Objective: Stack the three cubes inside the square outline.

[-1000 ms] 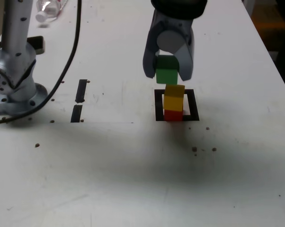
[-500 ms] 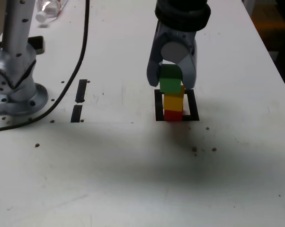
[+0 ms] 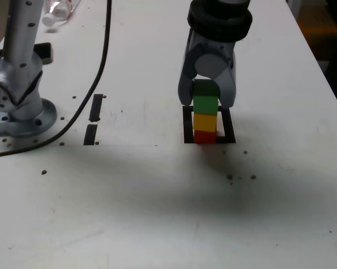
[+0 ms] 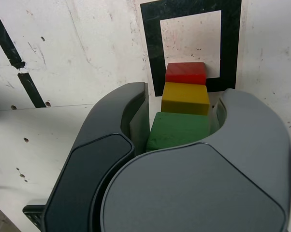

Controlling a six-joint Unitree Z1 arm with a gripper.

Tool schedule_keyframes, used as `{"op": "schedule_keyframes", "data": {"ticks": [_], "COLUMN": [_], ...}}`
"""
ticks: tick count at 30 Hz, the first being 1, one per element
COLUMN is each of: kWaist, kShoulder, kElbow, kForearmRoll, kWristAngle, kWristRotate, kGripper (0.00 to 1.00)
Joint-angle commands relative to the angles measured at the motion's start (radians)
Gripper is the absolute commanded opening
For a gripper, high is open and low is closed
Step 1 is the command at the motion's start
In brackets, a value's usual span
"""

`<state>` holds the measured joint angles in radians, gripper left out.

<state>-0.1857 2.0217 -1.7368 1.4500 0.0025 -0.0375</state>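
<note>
My gripper opens now, since the green cube's lower edge (image 3: 205, 114) rests on the yellow cube (image 3: 205, 121) in the exterior view.
In the exterior view my gripper (image 3: 206, 103) is shut on the green cube (image 3: 205, 103), one finger on each side of it. That cube rests on the yellow cube (image 3: 205, 121), which stands on the red cube (image 3: 204, 136). The stack stands at the near edge of the square outline (image 3: 187, 126), with the red cube partly over the tape. The wrist view shows the green cube (image 4: 178, 131) between my dark fingers (image 4: 136, 111). Beyond it lie the yellow cube (image 4: 185, 97), the red cube (image 4: 185, 73) and the square outline (image 4: 150, 43).
The arm's metal base (image 3: 20, 106) stands at the exterior view's left, and a black cable (image 3: 96, 56) runs from it. Two short black tape strips (image 3: 96, 107) lie between base and outline. A plastic bottle (image 3: 56, 11) lies at the far left. Dark specks dot the white table.
My gripper has come down and shifted slightly to the exterior view's right, bringing the green cube from above the stack onto the yellow cube.
</note>
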Motion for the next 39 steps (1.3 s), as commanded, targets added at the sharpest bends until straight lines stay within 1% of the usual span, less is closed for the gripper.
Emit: {"op": "schedule_keyframes", "data": {"ticks": [1, 11, 16, 20, 27, 31, 35, 39], "kWaist": [0.005, 0.014, 0.015, 0.015, 0.015, 0.015, 0.015, 0.015], "kShoulder": [0.005, 0.014, 0.014, 0.014, 0.009, 0.003, -0.011, -0.047], "kElbow": [0.002, 0.016, 0.018, 0.016, 0.012, 0.006, -0.004, -0.02], "kForearmRoll": [-0.002, -0.015, -0.02, -0.021, -0.019, -0.014, 0.0, 0.03], "kWristAngle": [0.004, 0.013, 0.014, 0.011, 0.011, 0.016, 0.027, 0.055], "kWristRotate": [0.001, 0.009, 0.012, 0.018, 0.031, 0.035, 0.036, 0.036], "kGripper": [0.32, 0.38, 0.44, 0.57, 0.74, 0.78, 0.8, 0.8]}}
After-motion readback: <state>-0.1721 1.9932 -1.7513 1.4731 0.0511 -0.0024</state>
